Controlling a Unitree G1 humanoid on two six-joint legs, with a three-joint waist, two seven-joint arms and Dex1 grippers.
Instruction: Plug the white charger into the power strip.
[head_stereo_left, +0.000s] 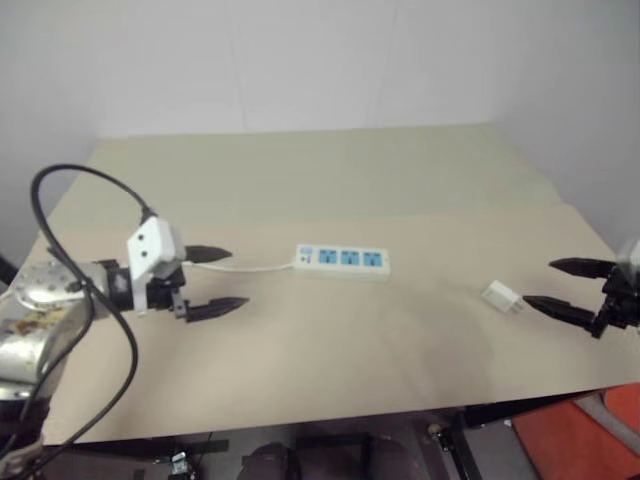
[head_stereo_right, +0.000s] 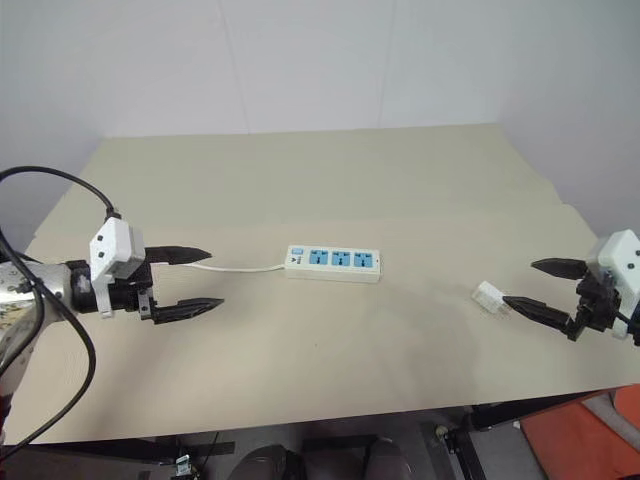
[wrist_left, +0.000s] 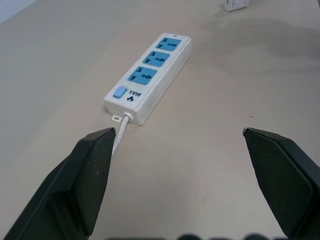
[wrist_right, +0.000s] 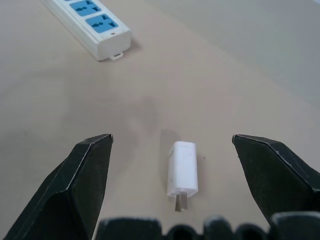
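My left gripper grabs the power strip by its switch end (head_stereo_left: 305, 256) next, to steady the power strip for plugging in the charger (head_stereo_left: 501, 296).
The power strip (head_stereo_right: 333, 263), a flat white bar with three blue socket faces, lies in the middle of the tan table, its thin cord (head_stereo_right: 245, 268) running left. The white charger (head_stereo_right: 489, 297) lies on its side at the right, prongs pointing toward my right gripper (head_stereo_right: 536, 286), which hovers open just right of it and holds nothing. In the right wrist view the charger (wrist_right: 182, 168) lies on the table between the spread fingers. My left gripper (head_stereo_right: 203, 279) stands open and empty at the left, aimed at the strip's switch end (wrist_left: 120, 93), with one fingertip (wrist_left: 97, 145) over the cord.
The tan table (head_stereo_right: 330, 180) extends far behind the strip, with a fold line across it. A black cable (head_stereo_left: 70, 260) loops over my left arm. Something orange-red (head_stereo_left: 580, 435) sits on the floor beyond the table's front right corner.
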